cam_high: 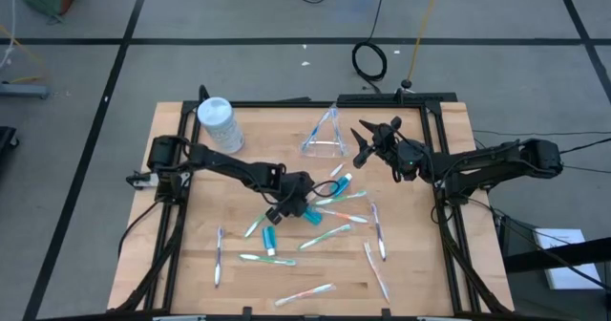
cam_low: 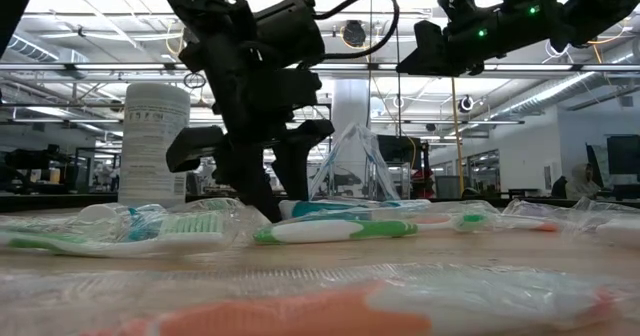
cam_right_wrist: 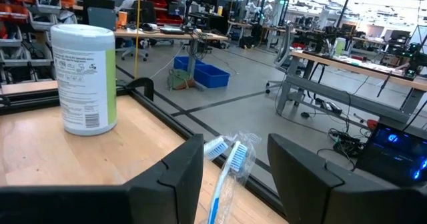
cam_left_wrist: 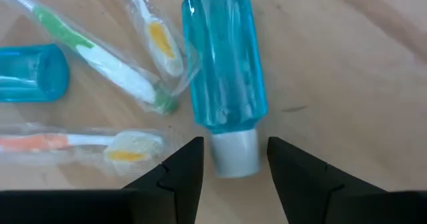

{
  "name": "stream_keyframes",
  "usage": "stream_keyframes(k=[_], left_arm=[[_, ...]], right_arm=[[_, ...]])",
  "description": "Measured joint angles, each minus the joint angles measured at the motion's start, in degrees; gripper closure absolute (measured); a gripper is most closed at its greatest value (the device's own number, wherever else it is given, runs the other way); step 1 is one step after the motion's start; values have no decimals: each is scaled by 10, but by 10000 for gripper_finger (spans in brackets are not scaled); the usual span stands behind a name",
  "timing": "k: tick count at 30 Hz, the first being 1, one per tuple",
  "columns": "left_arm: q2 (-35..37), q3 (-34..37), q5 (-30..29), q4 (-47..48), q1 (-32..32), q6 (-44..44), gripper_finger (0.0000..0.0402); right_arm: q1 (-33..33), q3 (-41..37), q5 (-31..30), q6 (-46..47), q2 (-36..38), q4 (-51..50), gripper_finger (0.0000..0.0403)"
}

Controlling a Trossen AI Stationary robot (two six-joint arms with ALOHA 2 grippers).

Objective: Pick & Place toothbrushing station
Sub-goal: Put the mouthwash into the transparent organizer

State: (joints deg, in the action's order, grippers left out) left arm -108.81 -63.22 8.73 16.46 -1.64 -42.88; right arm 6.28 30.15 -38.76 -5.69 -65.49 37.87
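The robot will use its left gripper to grab the blue mouthwash bottle by its white cap (cam_left_wrist: 235,154), so that it can stand the bottle in the clear organizer.
A blue mouthwash bottle (cam_left_wrist: 223,57) with a white cap (cam_left_wrist: 235,154) lies flat on the wooden table. My left gripper (cam_left_wrist: 235,177) is open and low over it (cam_high: 286,209), one finger on either side of the cap with a gap on both sides. Wrapped toothbrushes (cam_left_wrist: 100,67) and a second blue bottle (cam_left_wrist: 30,74) lie beside it. The clear organizer (cam_high: 325,138) stands at the far middle with wrapped blue toothbrushes (cam_right_wrist: 230,161) in it. My right gripper (cam_high: 365,144) hangs level and open, just right of the organizer and pointing at it.
A tall white-blue cylindrical container (cam_high: 218,122) stands at the far left of the table. Several wrapped toothbrushes (cam_high: 325,235) lie scattered over the middle and near part. Black frame rails (cam_high: 441,197) run along the table's sides.
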Motion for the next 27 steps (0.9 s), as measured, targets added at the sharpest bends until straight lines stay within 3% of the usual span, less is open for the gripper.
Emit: stream_keyframes(k=[3,7,12,16,22,24,27], left_arm=[[0,0,3,-2,-3,25,234],[0,0,-6,-4,-4,32,274],[6,0,-98,-13,-11,19,326],[27,-14,-253,11,-34,-124,326],[42,-90,-499,29,-77,-378,309],[42,-114,-544,16,-74,-455,310],[43,-128,-556,-27,-51,-558,316]], right_arm=[[0,0,0,0,0,0,243],[0,0,0,0,0,0,241],[0,0,0,0,0,0,244],[0,0,0,-9,0,0,244],[0,-1,0,-30,0,-4,244],[0,-1,0,-30,0,-5,245],[0,-1,0,-30,0,-5,244]])
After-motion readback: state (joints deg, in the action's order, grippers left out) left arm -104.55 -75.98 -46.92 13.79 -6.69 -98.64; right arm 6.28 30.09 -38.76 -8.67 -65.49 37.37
